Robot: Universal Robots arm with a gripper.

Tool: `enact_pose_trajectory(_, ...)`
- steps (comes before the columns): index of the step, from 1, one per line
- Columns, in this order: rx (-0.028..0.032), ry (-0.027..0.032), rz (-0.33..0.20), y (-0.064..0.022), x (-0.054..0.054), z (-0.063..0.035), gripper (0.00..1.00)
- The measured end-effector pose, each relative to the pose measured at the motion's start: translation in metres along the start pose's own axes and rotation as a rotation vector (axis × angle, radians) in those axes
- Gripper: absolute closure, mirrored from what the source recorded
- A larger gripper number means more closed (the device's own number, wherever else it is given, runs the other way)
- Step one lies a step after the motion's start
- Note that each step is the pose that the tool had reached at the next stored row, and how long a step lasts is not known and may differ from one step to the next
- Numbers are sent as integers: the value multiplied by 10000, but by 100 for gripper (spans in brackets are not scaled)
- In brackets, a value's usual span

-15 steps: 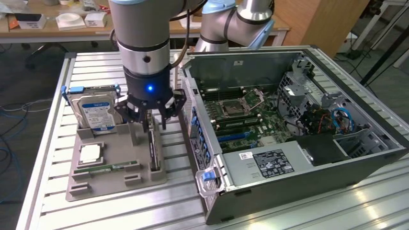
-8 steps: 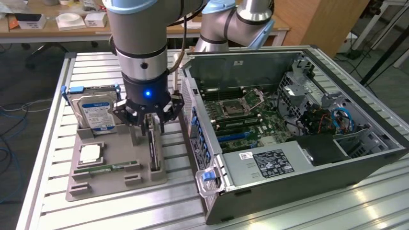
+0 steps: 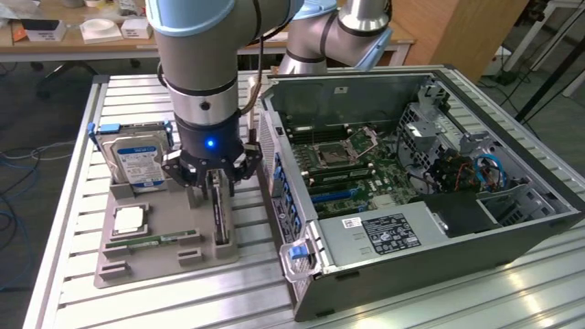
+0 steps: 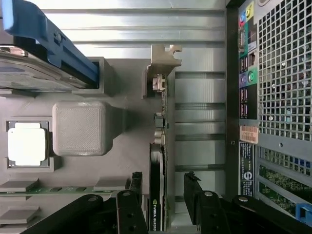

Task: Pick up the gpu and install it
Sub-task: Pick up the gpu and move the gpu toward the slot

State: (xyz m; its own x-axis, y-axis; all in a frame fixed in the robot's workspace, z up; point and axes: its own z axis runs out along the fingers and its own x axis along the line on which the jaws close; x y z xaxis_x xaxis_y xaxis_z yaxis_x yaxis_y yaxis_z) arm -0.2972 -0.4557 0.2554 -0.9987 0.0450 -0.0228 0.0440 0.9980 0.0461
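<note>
The GPU's lower edge sits in the tray slot (image 3: pixel 222 238). My gripper will next grab the GPU across its upper edge at the black cooler (image 3: pixel 218 184) to install it.
The gpu (image 3: pixel 219 214) stands on its edge in a slot of the grey holder tray (image 3: pixel 123 269) on the exterior view's left. In the wrist view the gpu (image 4: pixel 159 141) shows as a thin green card with a black cooler and a silver end bracket. My gripper (image 3: pixel 216 179) hangs straight over it. Its two black fingers (image 4: pixel 136 181) straddle the card, one on each side with a gap to the card, so the gripper (image 4: pixel 163 181) is open and holds nothing.
The tray also holds a silver hard drive (image 3: pixel 137 164) in a blue frame, a processor chip (image 3: pixel 129 219) and a memory stick (image 3: pixel 151 241). The open computer case (image 3: pixel 429 226) lies close on the exterior view's right, its motherboard (image 3: pixel 352 164) exposed.
</note>
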Motion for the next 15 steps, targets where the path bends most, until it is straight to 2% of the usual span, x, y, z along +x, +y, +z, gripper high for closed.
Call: enact_pose_trajectory(15, 4, -9, 196, -23, 48, 214, 53)
